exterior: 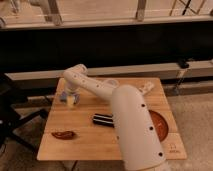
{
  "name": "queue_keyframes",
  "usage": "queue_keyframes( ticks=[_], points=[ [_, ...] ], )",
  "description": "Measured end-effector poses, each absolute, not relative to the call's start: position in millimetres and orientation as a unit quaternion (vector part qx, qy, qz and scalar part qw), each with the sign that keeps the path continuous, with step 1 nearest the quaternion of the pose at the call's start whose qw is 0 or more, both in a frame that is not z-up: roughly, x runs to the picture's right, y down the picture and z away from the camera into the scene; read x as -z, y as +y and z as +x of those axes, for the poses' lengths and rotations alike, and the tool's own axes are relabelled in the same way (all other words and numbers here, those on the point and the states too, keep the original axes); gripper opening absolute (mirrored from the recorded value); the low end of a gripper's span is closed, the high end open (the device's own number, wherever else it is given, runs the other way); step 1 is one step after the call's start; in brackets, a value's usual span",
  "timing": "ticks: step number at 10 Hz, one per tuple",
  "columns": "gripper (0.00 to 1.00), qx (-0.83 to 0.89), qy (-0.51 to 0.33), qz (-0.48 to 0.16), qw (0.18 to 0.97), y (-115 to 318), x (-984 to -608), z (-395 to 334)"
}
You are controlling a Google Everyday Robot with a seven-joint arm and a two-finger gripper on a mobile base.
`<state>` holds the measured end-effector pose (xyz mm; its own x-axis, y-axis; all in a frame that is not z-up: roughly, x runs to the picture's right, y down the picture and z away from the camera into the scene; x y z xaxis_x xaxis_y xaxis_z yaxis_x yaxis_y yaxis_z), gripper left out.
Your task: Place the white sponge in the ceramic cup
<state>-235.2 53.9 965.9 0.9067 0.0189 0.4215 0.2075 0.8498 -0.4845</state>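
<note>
The robot needs to place the white sponge in the ceramic cup (111, 82), so its gripper should next grab the sponge across its middle (70, 99).
The white sponge (72, 101) is a small cream block near the table's rear left corner. My gripper (70, 98) points down right over it, open, with a finger on each side, and the sponge still rests on the wood. The arm reaches there from the lower right across the tabletop. The ceramic cup (111, 82) shows only as a pale rounded shape just behind the forearm, near the table's back edge, and is mostly hidden.
A black striped bar (103, 120) lies mid-table beside the arm. A dark red flat item (63, 134) sits front left and an orange-red plate (160, 125) at the right. A small irregular white object (146, 88) is rear right. A black chair (10, 107) stands left of the wooden table (85, 145).
</note>
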Motion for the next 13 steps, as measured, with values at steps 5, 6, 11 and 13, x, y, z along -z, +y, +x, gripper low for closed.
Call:
queue_keyframes(
  ticks=[5,6,11,13],
  points=[
    [0.8,0.049,-0.208,-0.276,0.937,55.4,-969.3,-233.3],
    [0.8,0.049,-0.208,-0.276,0.937,56.4,-970.3,-233.1],
    [0.8,0.047,-0.208,-0.281,0.936,59.6,-975.3,-229.5],
    [0.8,0.046,-0.206,-0.284,0.935,59.2,-975.7,-229.3]
  ],
)
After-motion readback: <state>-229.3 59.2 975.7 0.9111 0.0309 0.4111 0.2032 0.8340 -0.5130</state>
